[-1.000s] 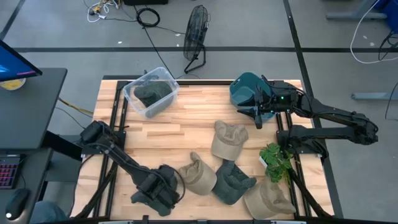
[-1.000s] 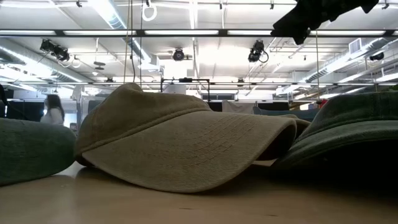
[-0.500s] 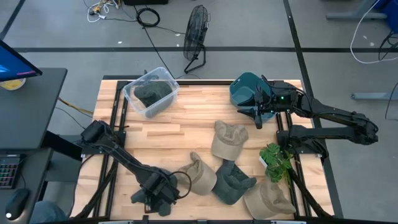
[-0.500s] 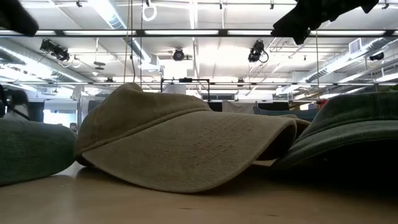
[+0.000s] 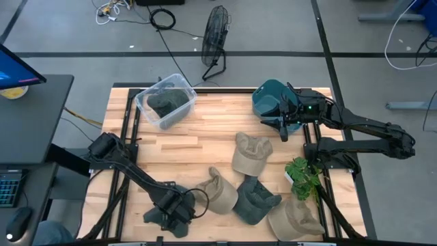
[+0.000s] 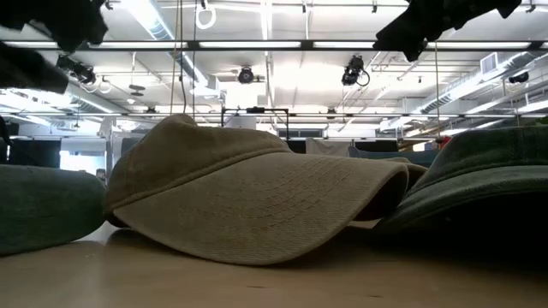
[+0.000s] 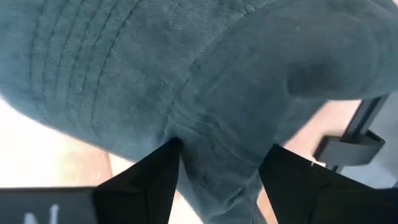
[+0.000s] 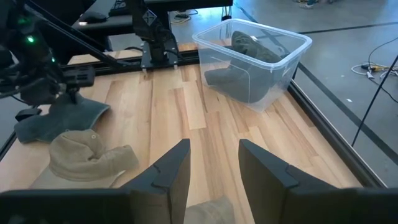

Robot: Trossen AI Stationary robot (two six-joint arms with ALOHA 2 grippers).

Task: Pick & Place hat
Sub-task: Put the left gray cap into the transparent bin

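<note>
The dark green hat needs to go to the clear bin, so next my left gripper should pick it up by its top's cloth fold (image 7: 217, 168).
A dark green hat (image 5: 154, 218) lies crown-up on the table's near left part; it also shows in the low view (image 6: 38, 210) and fills the left wrist view (image 7: 186, 74). My left gripper (image 5: 176, 208) is right over it, open, with a ridge of the hat's cloth between its fingers (image 7: 221, 168). My right gripper (image 5: 282, 117) waits open above the table's far right corner (image 8: 214, 162). A clear plastic bin (image 5: 166, 101) at the far left holds another dark hat. My left gripper comes at the dark green hat from above, pointing down. Its open fingers (image 7: 155, 180) stand on either side of a raised ridge of cloth (image 7: 217, 143), and the cloth creases at one fingertip. The hat lies on the table.
Three tan hats (image 5: 250, 154) (image 5: 218, 193) (image 5: 295, 219) and one more green hat (image 5: 256, 201) lie over the near middle and right. A small plant (image 5: 302, 176) stands at the right edge, a teal thing (image 5: 268, 98) at the far right. Bare wood shows mid-table (image 5: 198, 137).
My left gripper has come down a little toward the table's near edge, onto the dark green hat; in the low view its arm has moved into the picture's upper left. The hat has stayed on the table.
</note>
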